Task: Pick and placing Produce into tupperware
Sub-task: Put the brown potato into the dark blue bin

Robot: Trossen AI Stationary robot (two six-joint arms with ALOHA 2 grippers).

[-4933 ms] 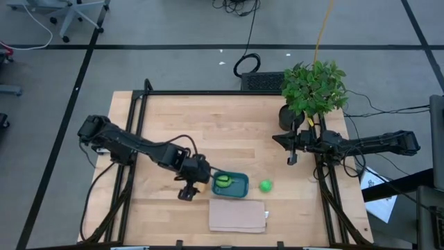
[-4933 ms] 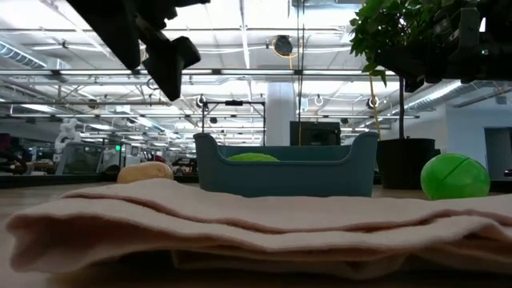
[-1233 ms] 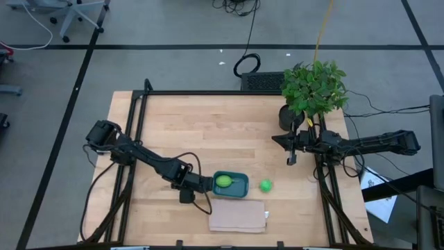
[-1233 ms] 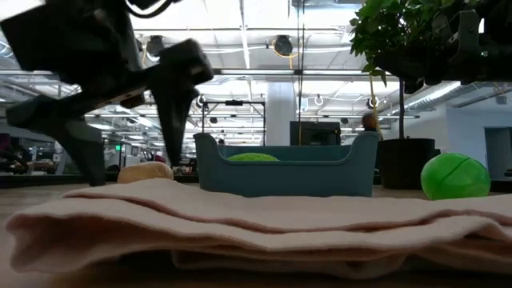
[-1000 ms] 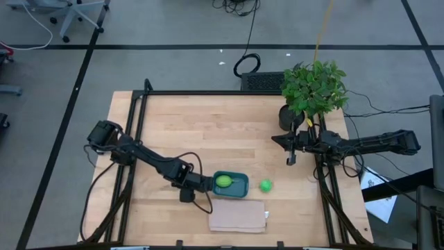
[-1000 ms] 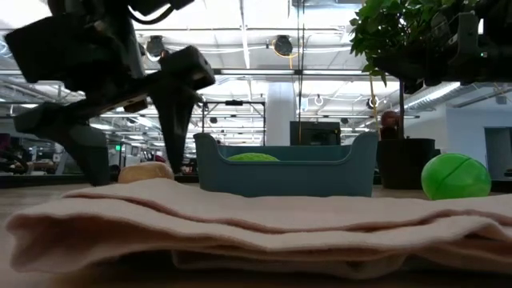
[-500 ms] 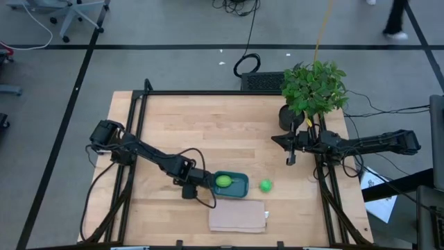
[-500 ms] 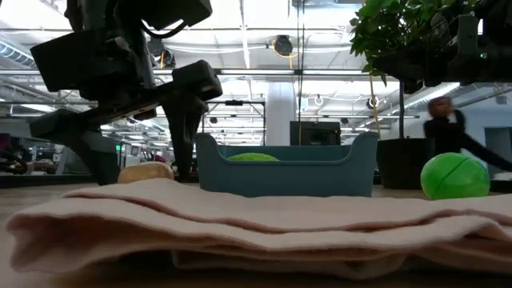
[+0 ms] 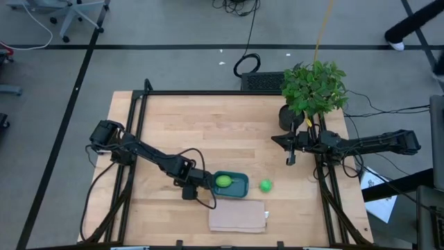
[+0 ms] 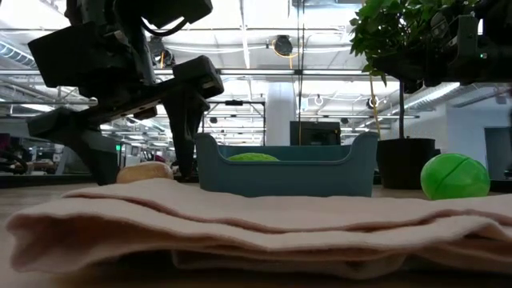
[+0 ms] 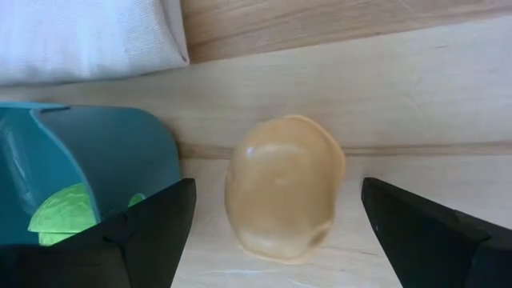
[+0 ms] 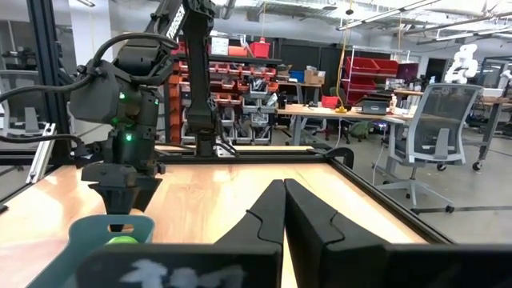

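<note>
My left gripper grabs the yellow-orange piece around its rounded body [image 11: 282, 190] next, to place the produce in the tupperware [image 11: 104, 160].
The teal-blue tupperware [image 9: 240, 192] stands on the table near the front and holds the lime-green piece [image 9: 223, 182]. The bright green ball [image 9: 265, 185] lies on the table to its right. The yellow-orange piece [image 11: 284, 188] rests on the table just left of the tupperware [image 11: 88, 176]; the arm hides it in the high view. My left gripper [image 11: 280, 240] is open and low over the table [image 10: 140, 160], one finger on each side of the yellow-orange piece [image 10: 146, 171], not touching it. My right gripper [image 9: 292, 160] is shut and empty, hovering by the potted plant.
A folded tan cloth [image 9: 237, 216] lies at the front edge, just in front of the tupperware. A leafy potted plant [image 9: 313, 89] stands at the back right. Bare wood lies across the table's far and left parts.
My left gripper, still open, has come down toward the table, and its fingers now stand on either side of the yellow-orange piece. The produce and the tupperware have stayed where they were.
</note>
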